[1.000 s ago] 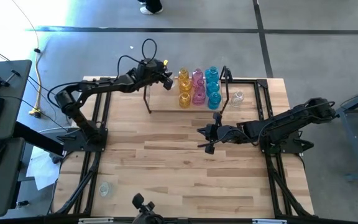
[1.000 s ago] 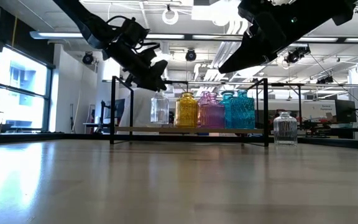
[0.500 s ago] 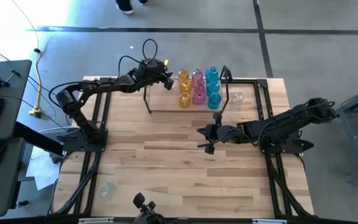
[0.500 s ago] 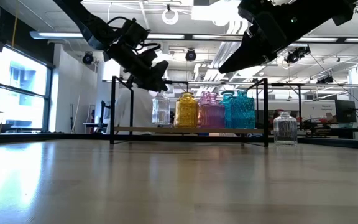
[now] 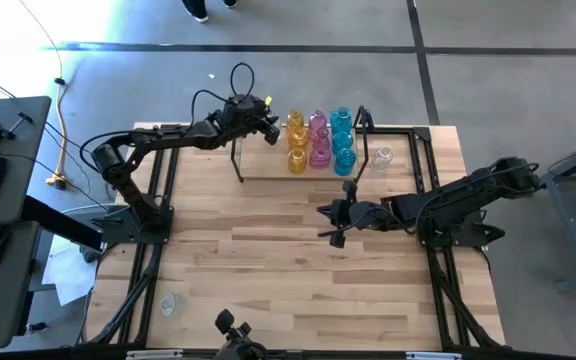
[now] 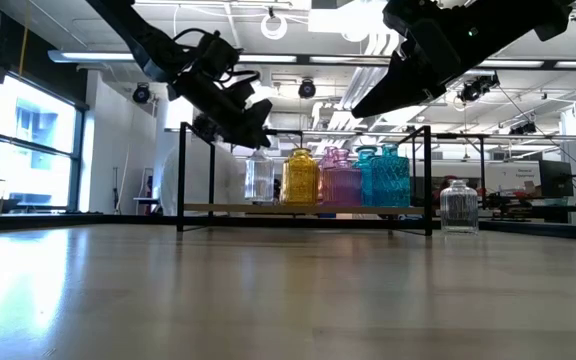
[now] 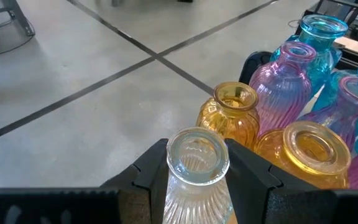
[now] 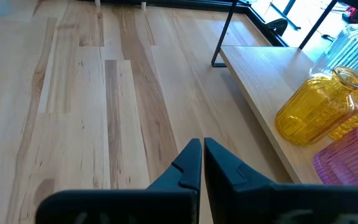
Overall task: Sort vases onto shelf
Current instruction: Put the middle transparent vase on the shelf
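Observation:
The clear vase is upright beside the amber vases, its base over the shelf board [image 5: 258, 158], so it is time to open my left gripper now.
The shelf [image 5: 268, 170], a light board in a black rod frame, stands at the table's far edge. On it stand amber [image 5: 296, 146], pink [image 5: 319, 140] and cyan vases [image 5: 343, 140] in rows. My left gripper [image 5: 269, 130] is at the shelf's left part, shut on a clear vase [image 6: 258, 176] next to the amber vases [image 7: 303, 149]. My right gripper [image 5: 329, 222] hangs shut over the table's middle, in front of the shelf, with nothing in it [image 8: 202, 155]. My left gripper pinches the clear vase's neck [image 7: 197, 180], just under the rim, between its two fingers [image 7: 153, 174]. The fingers come slanting down from the table's left side. The vase stands upright; I cannot tell whether its base rests on the shelf board [image 6: 308, 208].
One clear vase [image 5: 382, 157] stands on the table just right of the shelf, seen also in the low view [image 6: 459, 207]. Another clear vase [image 5: 169, 303] is at the table's near left. Bare wood lies between the shelf and the near edge.

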You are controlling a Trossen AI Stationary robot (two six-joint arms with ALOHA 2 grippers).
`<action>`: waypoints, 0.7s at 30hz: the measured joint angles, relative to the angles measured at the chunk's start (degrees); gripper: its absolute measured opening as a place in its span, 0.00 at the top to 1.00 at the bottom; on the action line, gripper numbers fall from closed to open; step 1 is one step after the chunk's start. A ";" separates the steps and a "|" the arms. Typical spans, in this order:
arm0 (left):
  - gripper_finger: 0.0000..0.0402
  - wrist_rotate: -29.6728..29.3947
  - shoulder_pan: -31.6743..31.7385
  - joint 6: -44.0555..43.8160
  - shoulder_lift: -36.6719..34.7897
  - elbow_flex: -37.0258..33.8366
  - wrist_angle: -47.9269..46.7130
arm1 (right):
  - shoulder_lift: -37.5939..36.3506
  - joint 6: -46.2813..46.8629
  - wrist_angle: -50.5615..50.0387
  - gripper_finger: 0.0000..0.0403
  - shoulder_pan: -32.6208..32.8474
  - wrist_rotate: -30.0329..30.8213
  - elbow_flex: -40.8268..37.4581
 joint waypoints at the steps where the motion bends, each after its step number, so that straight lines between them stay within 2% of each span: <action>1: 0.71 -0.23 0.00 0.09 0.26 0.00 0.33 | 0.00 0.01 0.00 1.00 0.00 0.01 0.00; 13: 0.71 -0.18 -0.07 0.72 0.43 0.02 0.32 | 0.00 0.01 0.00 1.00 -0.01 0.01 0.00; 21: 0.65 0.07 -0.51 1.45 0.47 0.00 0.15 | 0.00 0.01 0.00 1.00 -0.01 0.01 0.00</action>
